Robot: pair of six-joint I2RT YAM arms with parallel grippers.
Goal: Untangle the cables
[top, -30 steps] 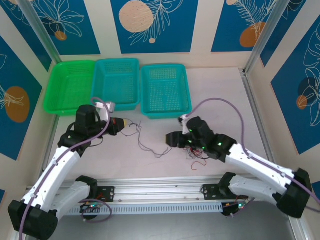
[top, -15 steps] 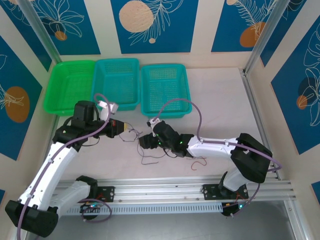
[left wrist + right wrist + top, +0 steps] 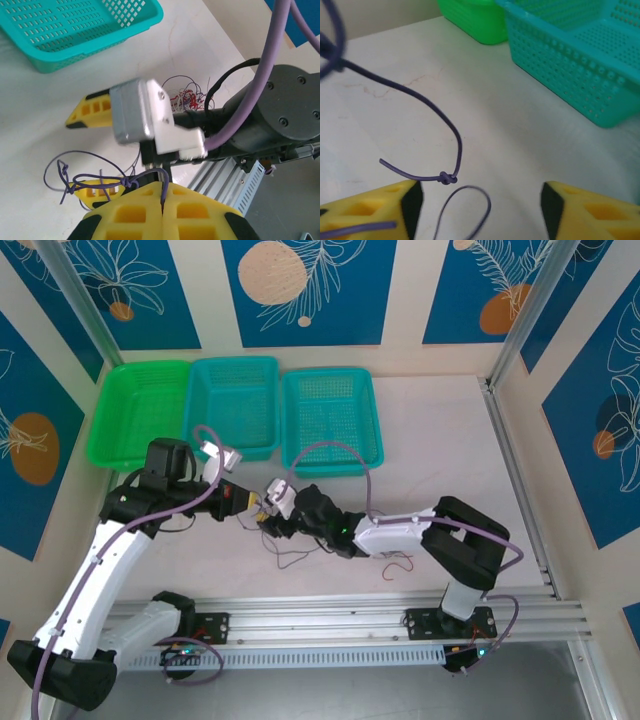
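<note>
My right gripper grabs the dark purple cable beside its knot and loop next, apart from my left gripper's end, to untangle the cable.
A thin dark purple cable with small knots runs from my left gripper, which is shut on one end of it. In the top view the left gripper sits left of centre with my right gripper right beside it. The right gripper is open, and a knot of the dark cable and a loop lie between its yellow fingers. One strand crosses its left finger. A small clump of red, white and dark cables lies on the table behind; a red strand lies near the front.
Three baskets stand along the back: green, teal and teal. The teal basket's corner is close to the left gripper. An aluminium rail runs along the near edge. The right arm stretches low across the middle.
My right arm has swept left across the table, from over the red clump to right beside the left gripper. The left gripper stayed shut on the dark cable and barely moved.
</note>
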